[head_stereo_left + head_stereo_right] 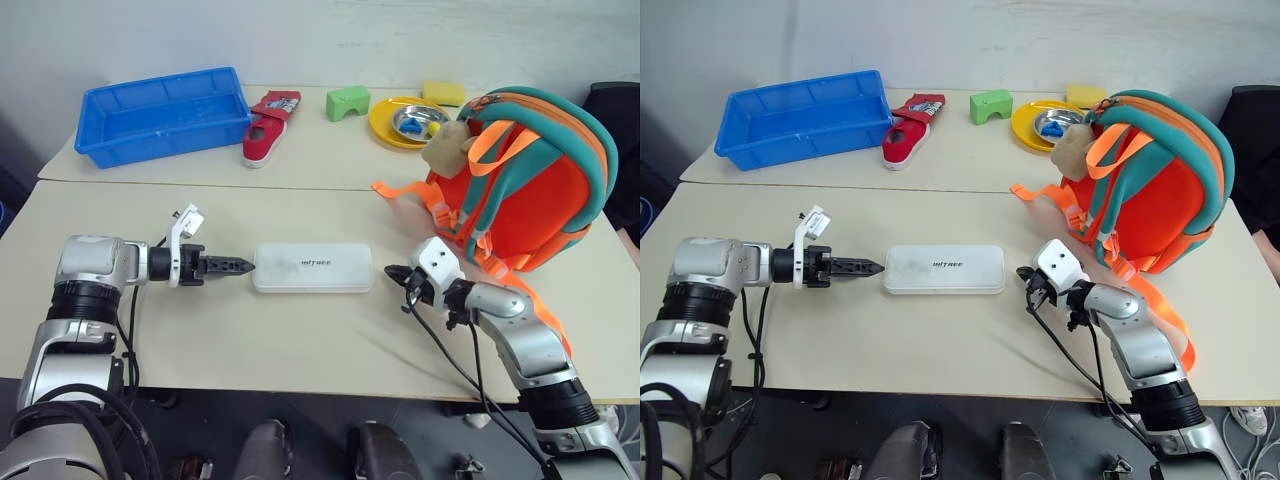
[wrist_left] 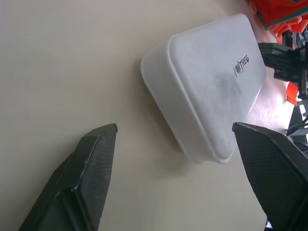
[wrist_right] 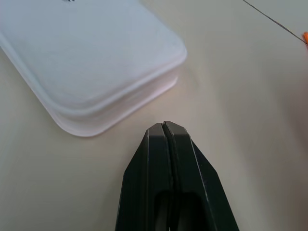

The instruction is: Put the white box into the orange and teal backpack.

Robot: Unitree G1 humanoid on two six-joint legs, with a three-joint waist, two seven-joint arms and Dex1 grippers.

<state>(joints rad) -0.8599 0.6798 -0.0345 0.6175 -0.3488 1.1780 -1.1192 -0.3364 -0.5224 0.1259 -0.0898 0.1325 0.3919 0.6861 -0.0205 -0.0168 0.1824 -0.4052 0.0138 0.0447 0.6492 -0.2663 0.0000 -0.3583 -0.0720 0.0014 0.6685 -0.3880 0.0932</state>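
Observation:
My left gripper grabs the white box by its short end (image 1: 262, 268) next, to load the box into the backpack (image 1: 530, 190).
The white box (image 1: 313, 268) lies flat at the middle of the near table, grey lettering up. My left gripper (image 1: 240, 265) points at its left short end, just short of it. In the left wrist view the left gripper (image 2: 174, 127) is open wide, with the box (image 2: 207, 91) ahead of the fingertips and not between them. My right gripper (image 1: 395, 272) sits just off the box's right end, shut and holding nothing; its fingertips (image 3: 164, 127) are pressed together near the box corner (image 3: 86, 62). The orange and teal backpack (image 1: 530, 190) stands at the right, a beige plush charm (image 1: 445, 150) hanging on it.
On the far table sit a blue bin (image 1: 165, 112), a red shoe (image 1: 268, 125), a green block (image 1: 347, 102), a yellow plate (image 1: 385, 125) with a metal bowl, and a yellow sponge (image 1: 443, 92). Orange straps (image 1: 405, 192) trail from the backpack toward my right arm.

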